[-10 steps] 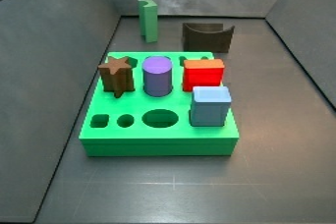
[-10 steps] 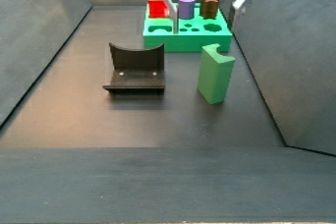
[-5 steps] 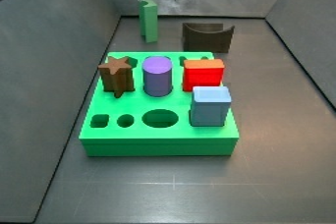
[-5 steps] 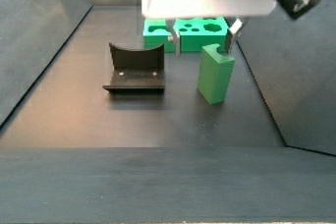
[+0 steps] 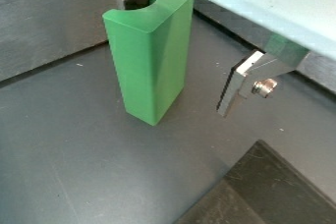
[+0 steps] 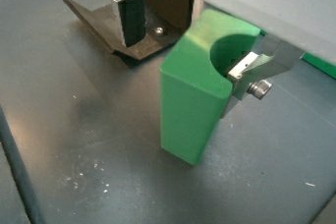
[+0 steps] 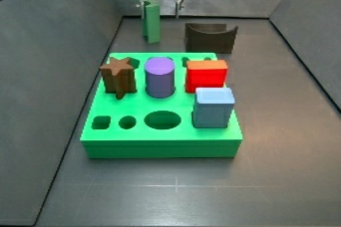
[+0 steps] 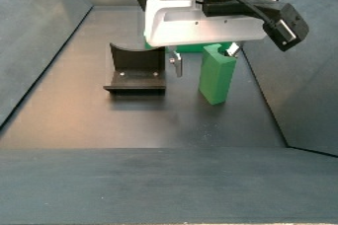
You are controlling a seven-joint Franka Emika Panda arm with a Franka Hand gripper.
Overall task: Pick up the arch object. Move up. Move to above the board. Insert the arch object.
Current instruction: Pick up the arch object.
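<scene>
The arch object has to fit into the board [image 7: 163, 136], so my gripper should grab the arch object's notched top [image 7: 151, 3] next.
The arch object [image 7: 152, 20] is a tall pale green slab with a curved notch in its top. It stands upright on the floor at the back, and shows in a side view [image 8: 218, 76] and in both wrist views [image 5: 148, 61] [image 6: 199, 105]. My gripper [image 8: 203, 59] is open and low over it, with one finger on each side of its top [image 5: 184, 31] [image 6: 191, 41]. It also shows in a side view [image 7: 158, 0]. The fingers [image 5: 243, 81] are not closed on the slab. The bright green board [image 7: 163, 136] lies nearer the front and holds coloured blocks.
The dark fixture [image 8: 134, 68] with a curved notch stands beside the arch object [image 7: 210, 38] [image 6: 98, 22]. The board holds a brown star block [image 7: 119, 77], a purple cylinder [image 7: 160, 76], a red block [image 7: 205, 74] and a blue block [image 7: 213, 108]. Grey walls enclose the floor.
My gripper has come down from above the scene to the top of the arch object. The arch object, the board and the fixture have not moved.
</scene>
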